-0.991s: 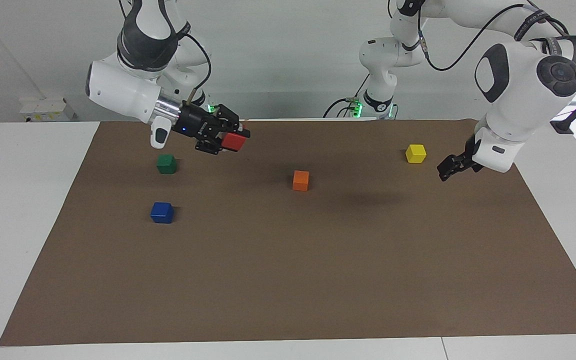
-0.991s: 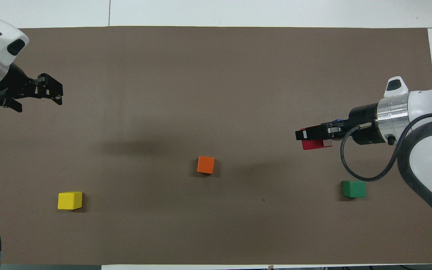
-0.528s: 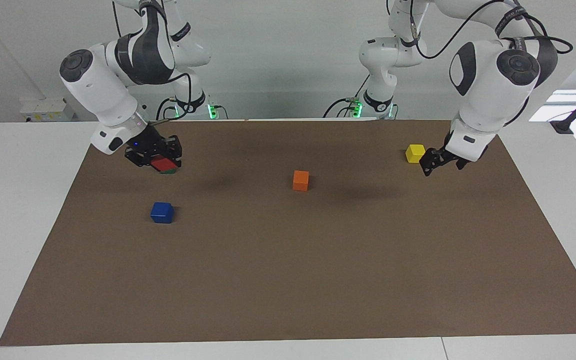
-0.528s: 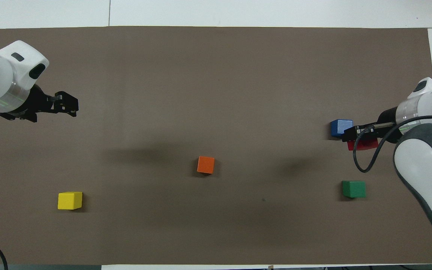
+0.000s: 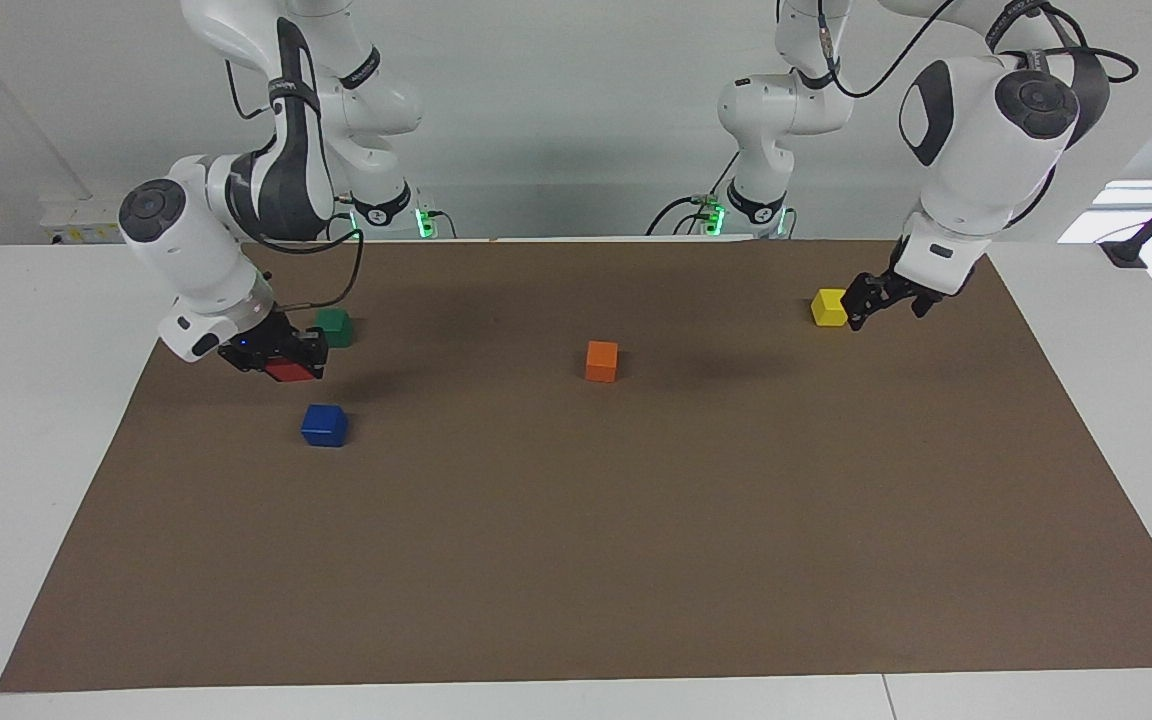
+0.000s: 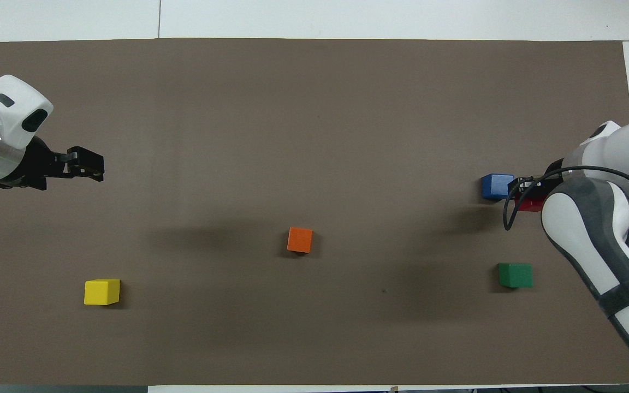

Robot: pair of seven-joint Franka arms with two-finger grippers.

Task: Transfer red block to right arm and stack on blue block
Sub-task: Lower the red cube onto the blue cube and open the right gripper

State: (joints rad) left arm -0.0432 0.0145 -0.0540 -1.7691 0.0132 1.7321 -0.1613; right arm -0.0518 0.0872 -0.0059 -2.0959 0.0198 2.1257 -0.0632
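The red block is hanging beside the blue block, so my right gripper should keep holding the red block for now. It should move about 5 cm across, over the blue block, and lower about 4 cm first, then let go.
My right gripper [image 5: 286, 366] is shut on the red block [image 5: 289, 371] and points down, hanging low over the mat. The red block [image 6: 529, 205] sits just beside the blue block [image 6: 496, 186], toward the right arm's end, not over it. The blue block [image 5: 324, 425] rests alone on the brown mat, nothing on top. The right gripper [image 6: 526, 192] is mostly hidden under its own arm in the overhead view. My left gripper [image 5: 858, 308] hangs open and empty in the air over the left arm's end of the mat [image 6: 92, 167].
A green block [image 5: 334, 327] lies nearer to the robots than the blue one. An orange block [image 5: 601, 361] sits mid-mat. A yellow block [image 5: 830, 307] lies toward the left arm's end. The brown mat [image 5: 576, 560] covers the white table.
The right arm has turned its gripper downward and carried the red block from high over the mat, nearer the middle, down to beside the blue block. The left gripper has drawn slightly toward the robots' side and a touch toward the middle.
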